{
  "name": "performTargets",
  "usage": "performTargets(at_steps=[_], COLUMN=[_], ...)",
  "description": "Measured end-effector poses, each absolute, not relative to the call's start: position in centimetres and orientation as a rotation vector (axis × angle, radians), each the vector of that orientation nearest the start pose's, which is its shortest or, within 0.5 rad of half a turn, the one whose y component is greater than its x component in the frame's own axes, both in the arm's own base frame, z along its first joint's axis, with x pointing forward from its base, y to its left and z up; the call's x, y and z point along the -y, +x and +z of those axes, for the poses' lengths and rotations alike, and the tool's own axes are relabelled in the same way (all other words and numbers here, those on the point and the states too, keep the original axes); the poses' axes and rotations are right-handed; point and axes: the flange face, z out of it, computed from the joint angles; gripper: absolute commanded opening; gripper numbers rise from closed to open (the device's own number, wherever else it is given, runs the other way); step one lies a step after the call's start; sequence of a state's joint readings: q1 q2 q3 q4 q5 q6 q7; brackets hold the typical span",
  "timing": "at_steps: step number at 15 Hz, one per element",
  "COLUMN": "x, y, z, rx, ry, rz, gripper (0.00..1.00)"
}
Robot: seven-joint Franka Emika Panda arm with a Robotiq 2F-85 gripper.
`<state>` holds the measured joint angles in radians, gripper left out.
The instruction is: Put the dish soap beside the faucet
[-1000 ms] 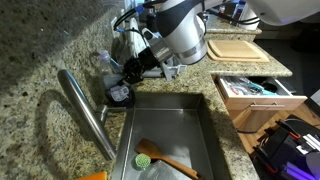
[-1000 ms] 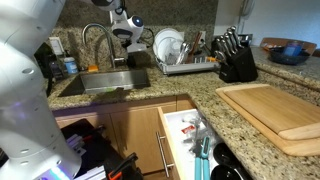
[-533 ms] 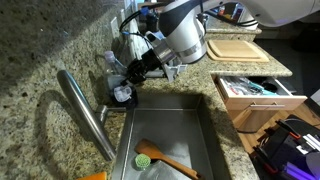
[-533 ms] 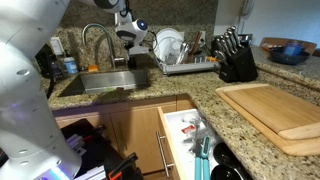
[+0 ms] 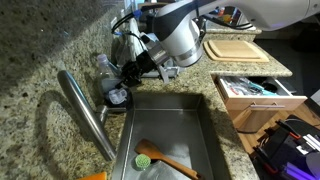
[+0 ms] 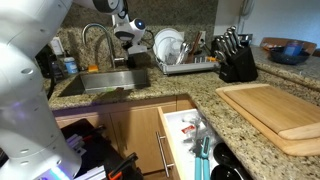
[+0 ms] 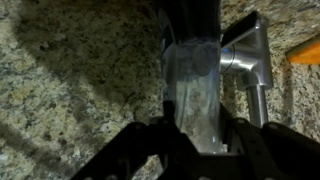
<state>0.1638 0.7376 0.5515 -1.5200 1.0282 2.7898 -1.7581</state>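
Observation:
The bottle (image 7: 192, 85) stands on the granite counter beside the faucet and would remain there, so my gripper opens next.
The dish soap (image 5: 117, 97), a small dark bottle with a pale top and a light round label, stands on the granite counter at the sink's back corner, close to the faucet. The faucet (image 5: 85, 112) is a long slanting steel tube, and it arches over the sink in an exterior view (image 6: 97, 32). My gripper (image 5: 122, 82) is shut on the bottle from above and also shows in an exterior view (image 6: 124, 42). In the wrist view the bottle (image 7: 192, 85) sits between my jaws (image 7: 195, 125), with the faucet's steel handle (image 7: 250, 55) just to its right.
The steel sink (image 5: 208, 125) holds a green brush (image 5: 145, 157) and a wooden spoon (image 5: 172, 162). A dish rack (image 6: 185, 62) with plates, a knife block (image 6: 238, 60) and a cutting board (image 6: 270, 110) stand on the counter. A drawer (image 5: 255, 90) is open.
My gripper and the bottle have shifted slightly along the counter toward the faucet's base. The rest of the scene is unchanged.

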Motion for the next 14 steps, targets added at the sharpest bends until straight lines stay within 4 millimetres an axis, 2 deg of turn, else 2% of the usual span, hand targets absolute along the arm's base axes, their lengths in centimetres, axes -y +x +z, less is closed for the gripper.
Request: performTargets(at_steps=[1,2,8,9,11,14], x=[-38.52,-38.51,-38.62,-38.75,-38.95,-38.82], y=[63.5,63.5,63.52,63.5,63.5,63.6], z=[31.23,31.19,31.18,31.17,31.12,31.05], rx=[1.452,1.452,1.452,1.452,1.449,1.424], ry=[-1.865,-1.865,-1.863,-1.861,-1.86,-1.875], rz=[-1.084,-1.083,-1.083,-1.084,-1.083,-1.073], gripper=[0.42,0.17,0.17,0.67,0.74,0.95])
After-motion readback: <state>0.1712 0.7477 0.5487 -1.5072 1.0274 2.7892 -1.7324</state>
